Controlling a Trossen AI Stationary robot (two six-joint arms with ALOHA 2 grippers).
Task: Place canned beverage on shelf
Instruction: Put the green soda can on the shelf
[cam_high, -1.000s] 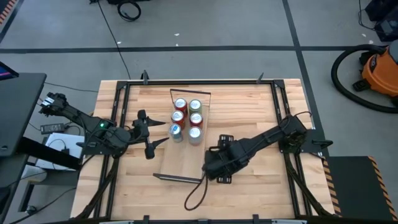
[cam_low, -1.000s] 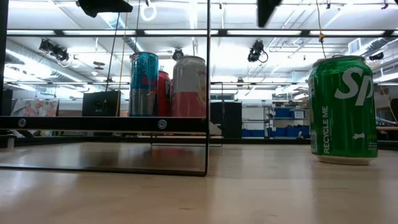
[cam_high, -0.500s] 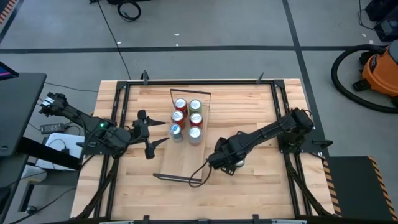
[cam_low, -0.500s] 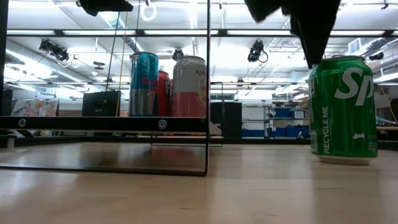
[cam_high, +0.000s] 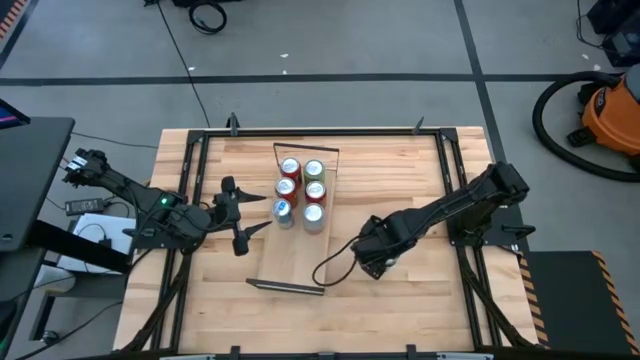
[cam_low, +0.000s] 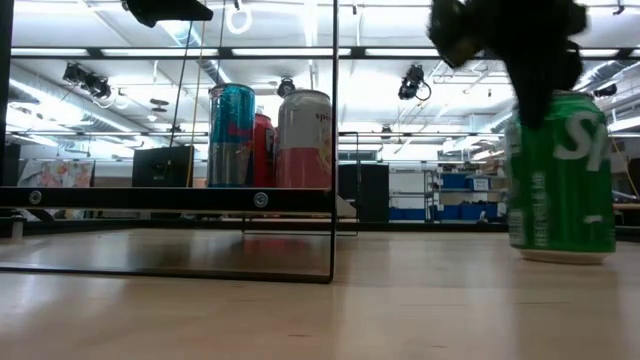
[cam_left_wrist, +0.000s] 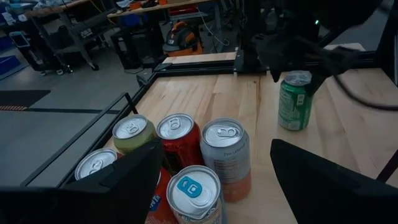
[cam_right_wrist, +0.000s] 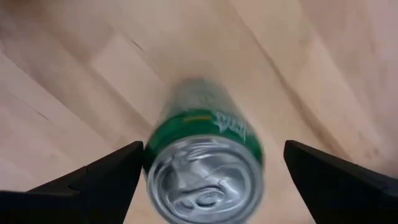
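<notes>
The can's sides should be grabbed next by my right gripper, to set the green can on the shelf (cam_high: 295, 260).
A green can (cam_low: 560, 180) stands upright on the slatted tabletop to the right of the shelf; it also shows in the left wrist view (cam_left_wrist: 294, 99). My right gripper (cam_high: 378, 252) is open above it, pointing down, one finger on each side of the can's top (cam_right_wrist: 205, 168). The shelf (cam_high: 290, 262) is a narrow light-wood board with dark rod frames at its ends. Several cans (cam_high: 300, 190) stand on its far half. My left gripper (cam_high: 254, 213) waits open at the shelf's left side, beside those cans. My right gripper comes at the green can from above, and its fingers (cam_right_wrist: 106, 180) straddle the can's top rim (cam_right_wrist: 155, 155). One finger stands very close to the rim; I cannot tell whether it touches. The can's base rests on the table.
The shelf's near half (cam_high: 285, 270) is bare board. The dark rod frame (cam_low: 333, 150) stands upright at the shelf's near end. A cable (cam_high: 335, 262) loops from the right arm over the table near that end. Bare tabletop lies right of the green can.
My right gripper has gone toward the table's right edge, away from the shelf's near end, and has come down over the green can's top. The can now shows blurred in the low view.
</notes>
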